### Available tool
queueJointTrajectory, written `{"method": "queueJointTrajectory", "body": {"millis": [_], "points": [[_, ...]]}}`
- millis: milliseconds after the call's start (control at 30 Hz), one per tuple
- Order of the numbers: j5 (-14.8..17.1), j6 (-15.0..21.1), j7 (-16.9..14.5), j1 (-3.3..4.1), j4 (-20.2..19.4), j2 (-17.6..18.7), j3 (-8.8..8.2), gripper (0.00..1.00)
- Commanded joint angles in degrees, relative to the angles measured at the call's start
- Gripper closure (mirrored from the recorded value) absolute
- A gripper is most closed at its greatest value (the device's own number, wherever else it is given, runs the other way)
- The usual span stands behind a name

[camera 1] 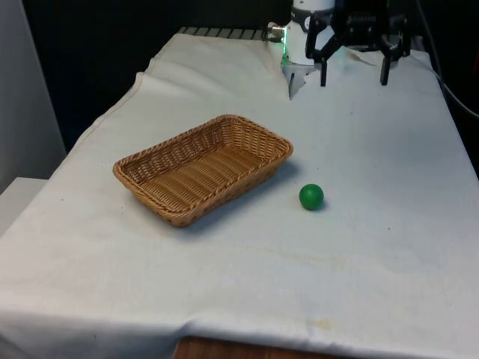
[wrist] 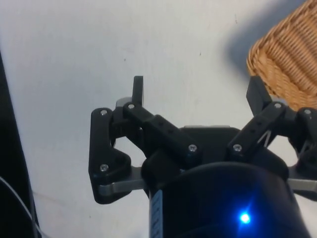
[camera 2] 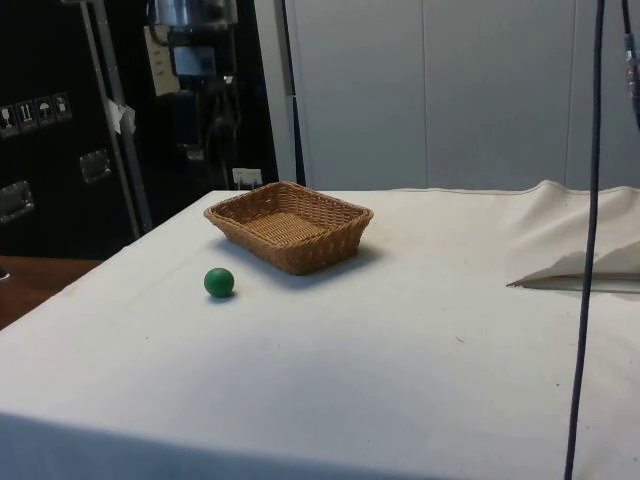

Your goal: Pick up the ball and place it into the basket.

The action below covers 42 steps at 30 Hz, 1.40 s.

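Observation:
The robot's gripper should next take hold of the green ball [camera 1: 311,197] by its opposite round sides, to put it into the wicker basket [camera 1: 203,167].
A small green ball [camera 1: 311,197] rests on the white cloth just to the front view's right of a brown wicker basket [camera 1: 203,167]. In the side view the ball [camera 2: 219,282] lies in front of the basket [camera 2: 290,226], apart from it. My black gripper [camera 1: 353,77] hangs open high over the table's far end, well behind the ball, with nothing between its fingers. In the wrist view the gripper [wrist: 197,91] has its two fingers spread wide over bare cloth, and a corner of the basket [wrist: 287,59] shows beside one finger.
The white cloth [camera 1: 359,254] covers the table and is rumpled at the far end near the robot's base. A dark cable [camera 2: 588,240] hangs down in the side view. The table's edges drop off on both sides.

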Motion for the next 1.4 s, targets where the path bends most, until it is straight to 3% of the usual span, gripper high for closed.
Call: {"method": "queueJointTrajectory", "body": {"millis": [0, 200, 233, 267, 467, 533, 567, 800, 833, 867, 1133, 1167, 1200, 1367], "points": [[1.0, 1.0, -0.8, -0.29, 0.1, 0.7, 0.29, 0.0], [1.9, 3.8, -1.1, -0.46, 1.3, 4.5, 0.23, 0.0], [1.3, 3.7, -0.5, -0.11, 1.0, 4.2, -0.06, 0.0], [2.1, 4.2, -1.1, -0.46, 1.5, 5.0, 0.23, 0.0], [2.6, 6.1, -1.0, -0.63, 3.2, 8.4, 0.23, 0.0], [1.9, 5.8, -0.5, -0.29, 2.9, 8.2, -0.11, 0.0], [2.8, 6.6, -1.0, -0.69, 3.6, 9.5, 0.23, 0.0], [4.2, 8.4, -1.7, -1.38, 6.0, 13.5, 0.17, 0.0], [3.4, 8.1, -1.0, -0.8, 5.7, 13.2, -0.4, 0.0], [4.6, 8.5, -1.9, -1.43, 6.4, 14.1, 0.11, 0.0], [8.1, 9.7, -4.9, -2.12, 8.4, 17.9, -0.46, 0.0], [7.5, 9.2, -4.3, -1.38, 8.2, 17.7, -1.15, 0.0], [8.7, 9.8, -5.4, -2.18, 8.5, 18.2, -0.52, 0.0], [12.3, 10.7, -8.7, -2.58, 9.2, 20.5, -1.2, 0.0]]}}
